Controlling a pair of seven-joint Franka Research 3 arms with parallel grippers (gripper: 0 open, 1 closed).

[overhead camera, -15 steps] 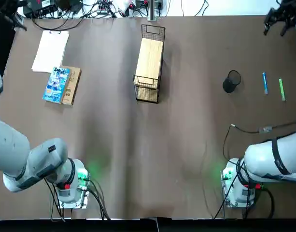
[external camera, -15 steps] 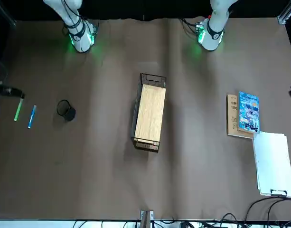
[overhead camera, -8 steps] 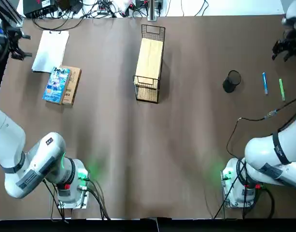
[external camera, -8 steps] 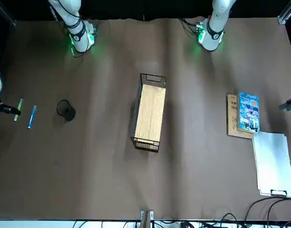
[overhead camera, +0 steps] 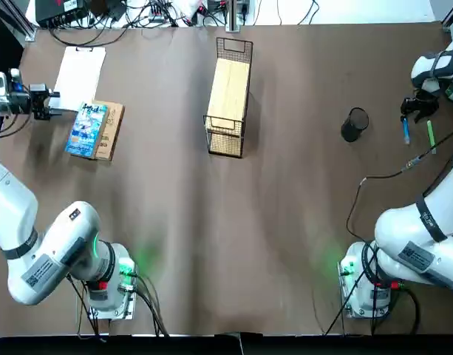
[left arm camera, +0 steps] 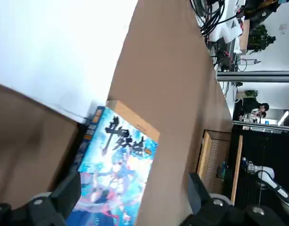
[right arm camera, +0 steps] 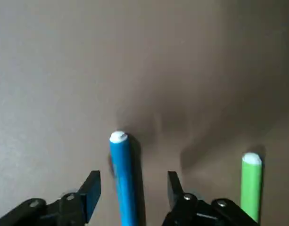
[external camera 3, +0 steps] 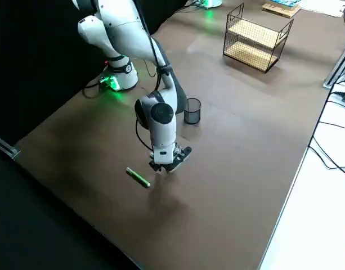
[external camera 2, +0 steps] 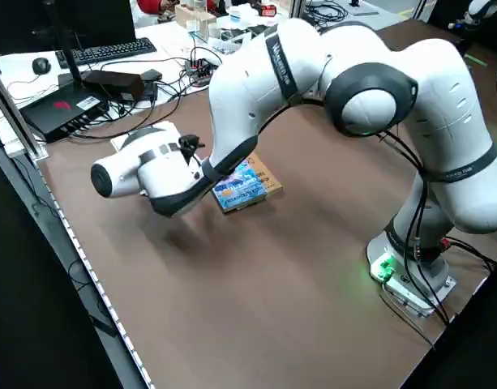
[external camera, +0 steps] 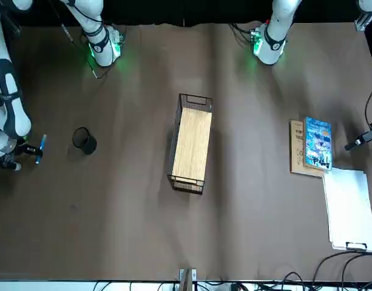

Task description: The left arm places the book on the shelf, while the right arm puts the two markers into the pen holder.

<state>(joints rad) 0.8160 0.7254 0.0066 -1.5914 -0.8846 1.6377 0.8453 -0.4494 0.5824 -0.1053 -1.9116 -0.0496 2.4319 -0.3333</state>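
Observation:
I should pinch the light blue book's spine edge [external camera: 331, 147] [left arm camera: 89, 136] with my left gripper. That edge sticks out past the tan book below it, so there is room for fingers above and below.
The book [overhead camera: 86, 130] with its light blue cover lies on a tan book [overhead camera: 111, 132] at the table's left. My left gripper [overhead camera: 47, 103] hovers open just beyond its far left corner; the left wrist view shows the book [left arm camera: 117, 165] between the spread fingers [left arm camera: 69, 190]. The shelf [overhead camera: 228, 92] stands at the middle back. At the right, my right gripper [right arm camera: 133, 179] is open and straddles the blue marker [right arm camera: 121, 176]. The green marker [right arm camera: 251, 183] lies beside it. The pen holder [overhead camera: 353, 124] stands upright just left of the markers.
A white paper sheet on a clipboard [overhead camera: 78, 76] lies behind the two books. Cables run along the table's back edge [overhead camera: 159, 15]. The right arm's black cable [overhead camera: 381, 177] trails over the table. Both arm bases [overhead camera: 108, 285] stand at the near edge.
The left gripper has swung in from the far left edge to the book's corner. The right gripper has come down from the far right onto the blue marker.

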